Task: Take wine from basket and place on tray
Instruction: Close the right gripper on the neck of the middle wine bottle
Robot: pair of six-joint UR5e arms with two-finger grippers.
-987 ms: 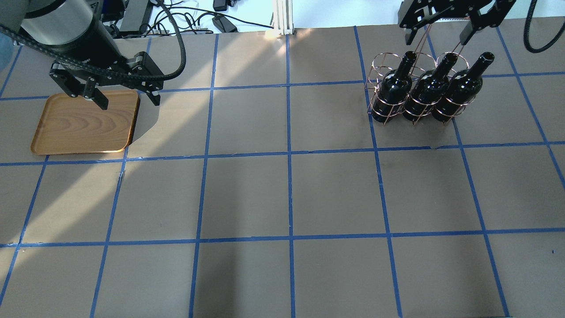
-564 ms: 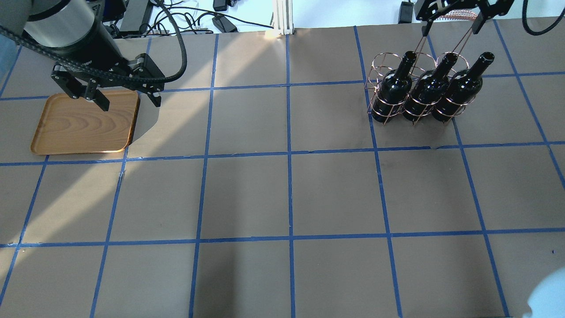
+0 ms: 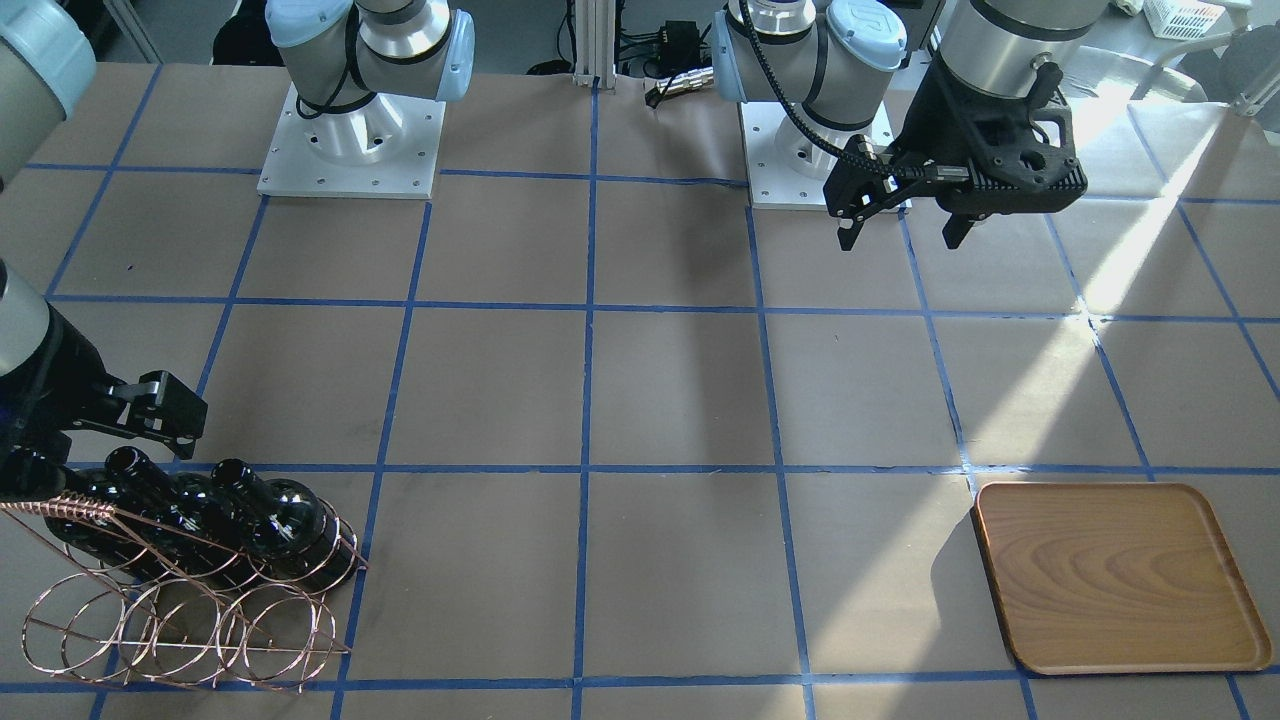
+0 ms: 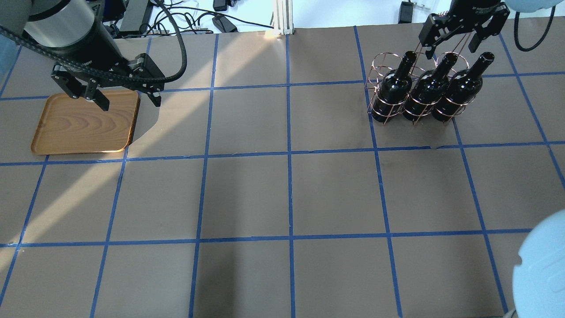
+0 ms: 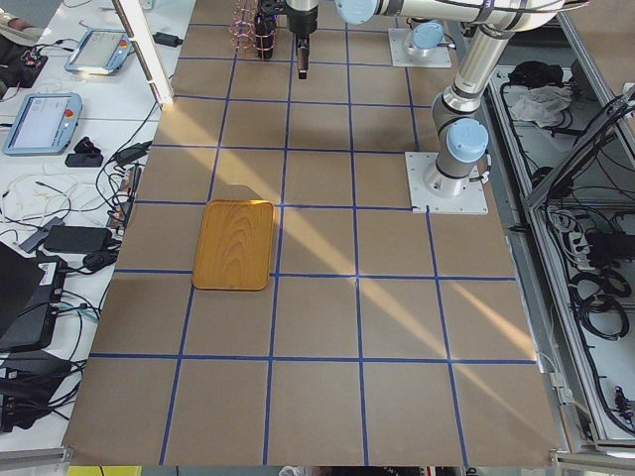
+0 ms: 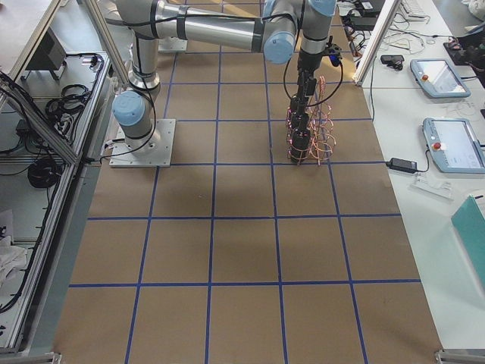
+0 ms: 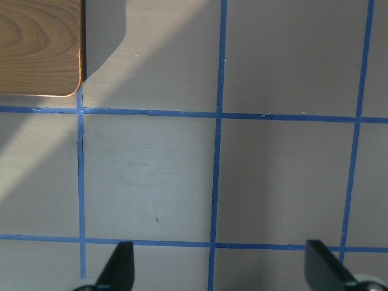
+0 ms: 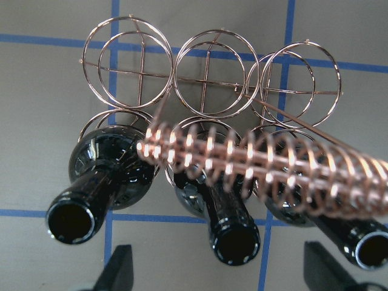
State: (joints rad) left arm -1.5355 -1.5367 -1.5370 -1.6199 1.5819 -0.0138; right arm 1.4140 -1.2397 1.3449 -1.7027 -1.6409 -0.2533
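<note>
The right gripper takes hold of the middle bottle by its slim neck [image 3: 143, 470] [image 8: 228, 217] next, since wire rings and neighbouring bottles crowd the middle bottle's body.
Three black wine bottles [image 4: 393, 86] [image 4: 426, 88] [image 4: 461, 86] stand in the near row of the copper wire basket [image 4: 383, 62] at the table's far right. In the right wrist view their mouths [image 8: 73, 218] [image 8: 233, 245] [image 8: 370, 251] show under the coiled handle [image 8: 273, 163]. My right gripper [image 4: 450, 42] is open and empty, above the necks and the handle, with the middle bottle between its fingertips [image 8: 118, 270]. The wooden tray [image 4: 84, 121] lies empty at the far left. My left gripper [image 4: 128, 99] is open and empty, high over bare table, to the right of the tray and nearer than it.
The brown table has a blue tape grid. The basket's far row of rings [image 8: 206, 79] holds nothing. The right arm's pale blue elbow [image 4: 543, 265] fills the overhead view's bottom right corner. Cables and tablets lie beyond the table's far edge.
My right gripper has shifted right and come down toward the bottle necks, still open. Its elbow has come into the overhead view's bottom right corner. The left arm has not moved.
</note>
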